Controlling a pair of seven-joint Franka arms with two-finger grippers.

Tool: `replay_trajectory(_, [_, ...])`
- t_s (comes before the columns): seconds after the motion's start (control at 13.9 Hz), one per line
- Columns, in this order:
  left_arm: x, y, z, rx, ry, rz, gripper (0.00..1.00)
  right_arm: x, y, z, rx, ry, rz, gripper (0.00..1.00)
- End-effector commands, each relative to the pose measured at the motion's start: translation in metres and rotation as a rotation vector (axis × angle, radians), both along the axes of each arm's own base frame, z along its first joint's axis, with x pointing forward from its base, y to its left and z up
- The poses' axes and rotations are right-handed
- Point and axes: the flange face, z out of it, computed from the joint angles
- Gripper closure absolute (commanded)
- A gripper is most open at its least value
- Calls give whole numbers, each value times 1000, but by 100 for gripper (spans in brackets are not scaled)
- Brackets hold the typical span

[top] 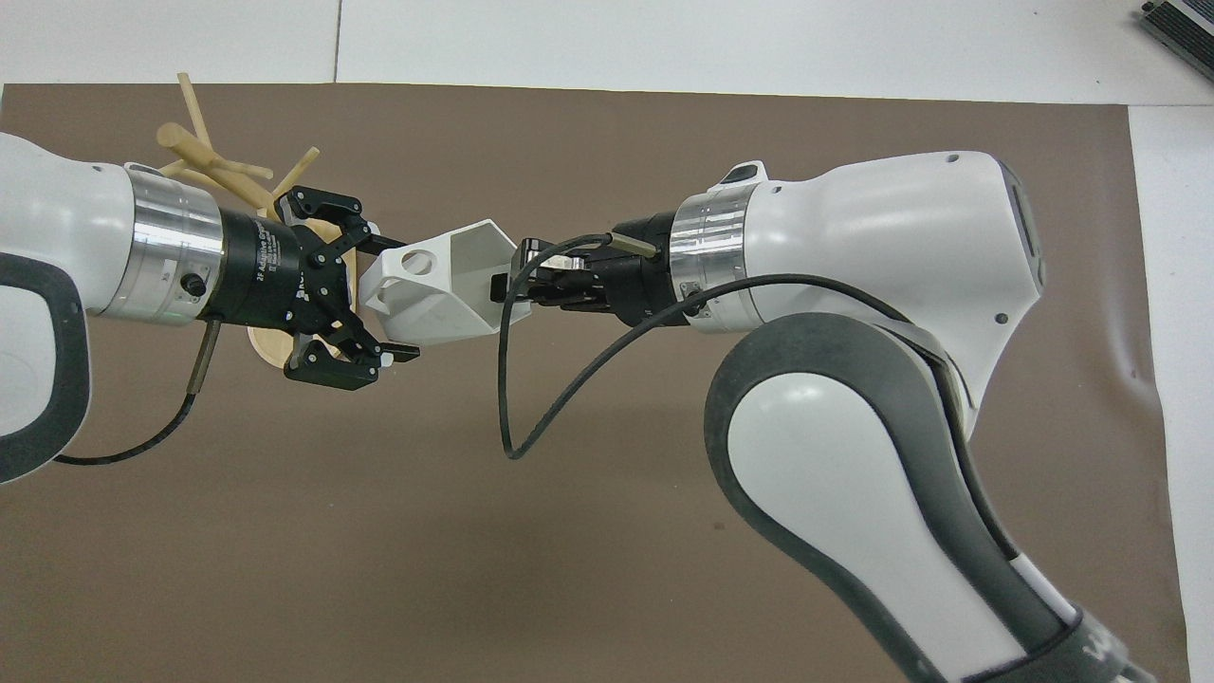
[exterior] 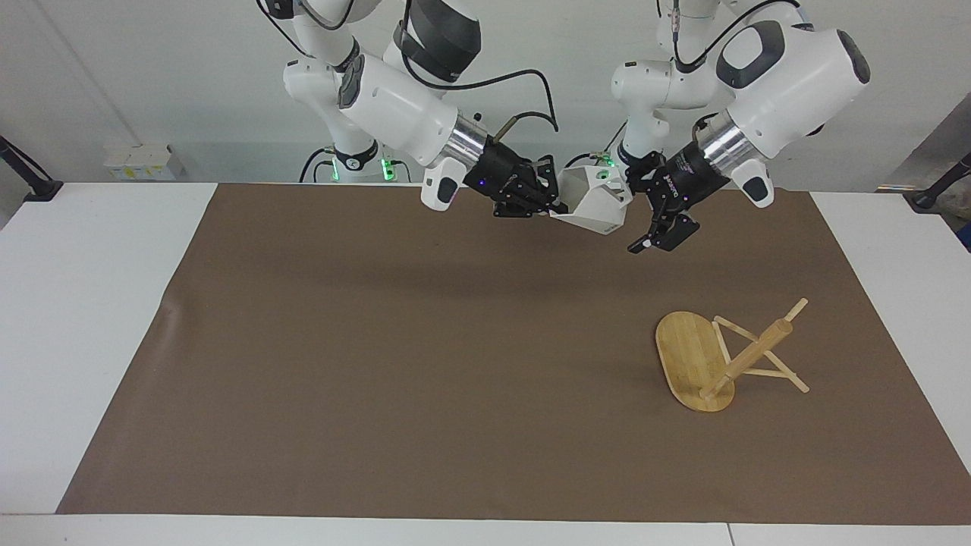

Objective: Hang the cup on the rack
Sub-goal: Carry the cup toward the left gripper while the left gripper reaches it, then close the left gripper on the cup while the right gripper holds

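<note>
The white cup should hang on the wooden rack (top: 216, 165), so my left gripper should grab the cup by its bottom end (top: 398, 273) next.
The white faceted cup (exterior: 595, 201) hangs in the air over the brown mat, tilted on its side. My right gripper (exterior: 550, 205) is shut on its rim, as the overhead view (top: 507, 285) also shows. The cup's handle (top: 413, 261) with the round hole points toward my left gripper (exterior: 634, 214), which is open. Its fingers (top: 403, 353) stand on either side of the cup's (top: 446, 304) handle end. The bamboo rack (exterior: 747, 356) stands upright on the mat toward the left arm's end, its oval base (exterior: 686, 356) lying flat.
A brown mat (exterior: 394, 364) covers most of the white table (exterior: 83, 318). In the overhead view the rack's pegs (top: 204, 156) show above my left arm, and its base (top: 266, 346) is mostly hidden under the left gripper.
</note>
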Motion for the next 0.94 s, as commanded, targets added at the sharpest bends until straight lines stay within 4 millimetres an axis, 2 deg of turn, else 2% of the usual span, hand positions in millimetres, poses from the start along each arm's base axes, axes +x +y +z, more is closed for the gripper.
replay_trajectory(0.0, [-11, -2, 5, -23, 13, 51, 0, 1, 1, 4, 33, 39, -13, 100])
replay_trajectory(0.29, [-10, -5, 6, -47, 9, 57, 0, 1, 2, 4, 33, 40, -14, 100])
replay_trajectory(0.36, [-11, -5, 7, -50, 7, 53, 16, 1, 2, 4, 33, 40, -14, 100])
replay_trajectory(0.43, [-11, -5, 7, -50, 5, 50, 59, 1, 2, 4, 33, 40, -14, 100])
replay_trajectory(0.5, [-11, -6, 6, -51, 4, 49, 95, 1, 2, 4, 34, 43, -18, 100])
replay_trajectory(0.58, [-11, -5, 8, -52, 1, 49, 100, 1, 2, 4, 33, 44, -17, 100])
replay_trajectory(0.86, [-10, -4, 12, -68, -12, 59, 100, 1, 1, 4, 32, 45, -16, 100])
